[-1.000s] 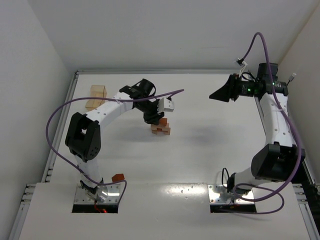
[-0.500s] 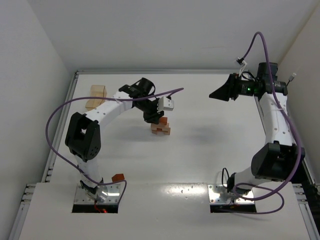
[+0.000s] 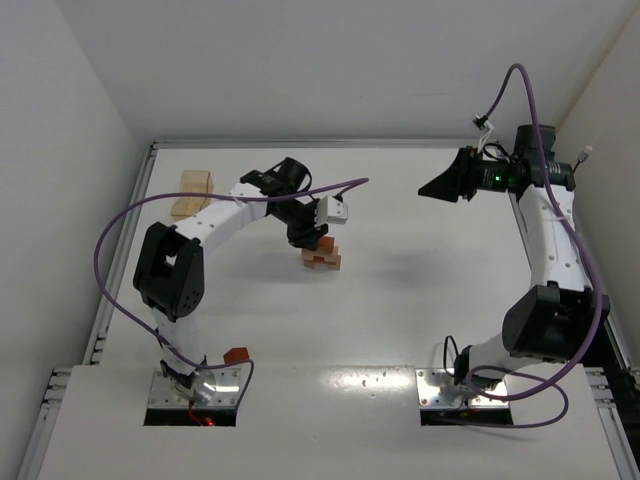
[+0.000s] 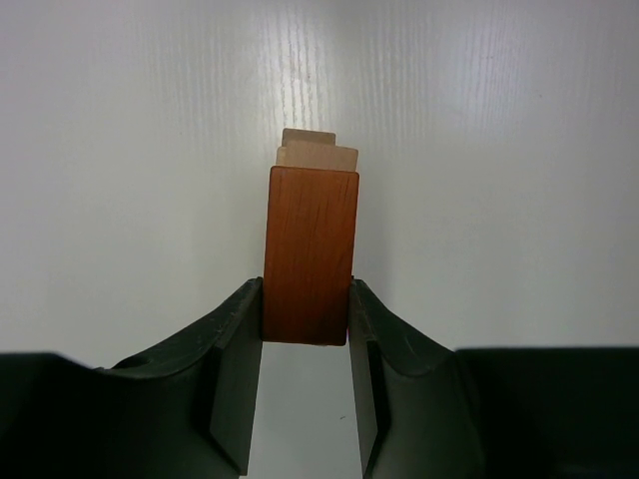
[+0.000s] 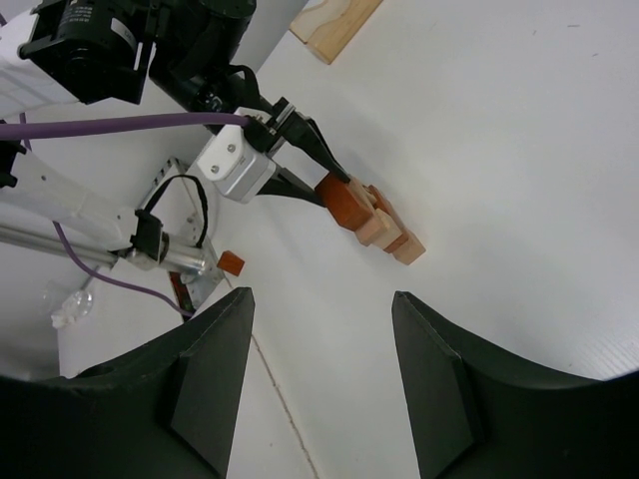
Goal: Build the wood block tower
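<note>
The reddish-brown block (image 4: 311, 254) sits on the pale blocks below it and would rest on the tower's top, so it is time for my left gripper to open now.
The wood block tower (image 3: 322, 257) stands mid-table as a short stack of pale and reddish blocks. My left gripper (image 3: 310, 238) hangs right over it, shut on a reddish-brown block (image 4: 311, 254) that sits on top of the stack. In the left wrist view, pale blocks (image 4: 318, 152) peek out beyond the held block, and both fingers (image 4: 237, 339) press its sides. My right gripper (image 3: 442, 187) is raised at the back right, far from the stack. It is open (image 5: 321, 299) with nothing between its fingers, and it looks down on the tower (image 5: 384, 227).
A larger pale wooden piece (image 3: 193, 193) lies at the back left near the wall. A small loose reddish block (image 3: 236, 354) sits by the left arm's base. The purple cable of the left arm (image 3: 120, 225) loops over the left side.
</note>
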### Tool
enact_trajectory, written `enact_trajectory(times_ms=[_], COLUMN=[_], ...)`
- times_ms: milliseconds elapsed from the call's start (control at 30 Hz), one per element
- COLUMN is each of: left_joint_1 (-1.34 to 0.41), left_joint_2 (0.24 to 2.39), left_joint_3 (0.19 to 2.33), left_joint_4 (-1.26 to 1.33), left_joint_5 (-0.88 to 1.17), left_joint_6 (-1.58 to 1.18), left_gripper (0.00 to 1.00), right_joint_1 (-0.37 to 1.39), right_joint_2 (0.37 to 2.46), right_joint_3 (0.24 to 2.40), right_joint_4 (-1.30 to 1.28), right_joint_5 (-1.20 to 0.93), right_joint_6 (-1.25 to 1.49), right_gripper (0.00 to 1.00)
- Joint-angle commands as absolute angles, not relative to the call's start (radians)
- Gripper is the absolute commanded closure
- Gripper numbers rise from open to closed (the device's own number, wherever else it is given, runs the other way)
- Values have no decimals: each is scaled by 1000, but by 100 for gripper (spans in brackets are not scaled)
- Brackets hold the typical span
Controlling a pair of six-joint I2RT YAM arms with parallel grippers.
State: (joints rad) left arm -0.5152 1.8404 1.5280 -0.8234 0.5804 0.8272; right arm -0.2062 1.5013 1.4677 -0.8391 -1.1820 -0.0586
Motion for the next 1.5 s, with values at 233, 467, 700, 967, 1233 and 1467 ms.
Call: enact_trajectory(times_ms=[233,467,700,967,1233,1467], left_joint_1=[-494,-494,-494,-462,-462,-453], left_joint_2=[1858,1858,1858,1732,1534,1304], left_joint_3=[1543,1534,1534,1493,1402,1273], left_joint_4=[-825,-825,-825,-730,-692,-862], left_joint_5=[607,598,589,664,641,483], left_joint_6=[850,859,859,770,675,664], left_gripper=[74,60,47,46,46,39], right_joint_1=[-199,-199,-199,-199,-190,-169], right_joint_2=[1511,1520,1529,1529,1529,1497], right_joint_3=[1476,1494,1494,1503,1588,1539], right_joint_4=[-804,-804,-795,-828,-989,-1022], right_joint_5=[-1216,-1216,-1216,-1137,-868,-787], right_joint_6=[-51,-51,-51,-99,-360,-482], right_gripper=[46,46,46,46,40,34])
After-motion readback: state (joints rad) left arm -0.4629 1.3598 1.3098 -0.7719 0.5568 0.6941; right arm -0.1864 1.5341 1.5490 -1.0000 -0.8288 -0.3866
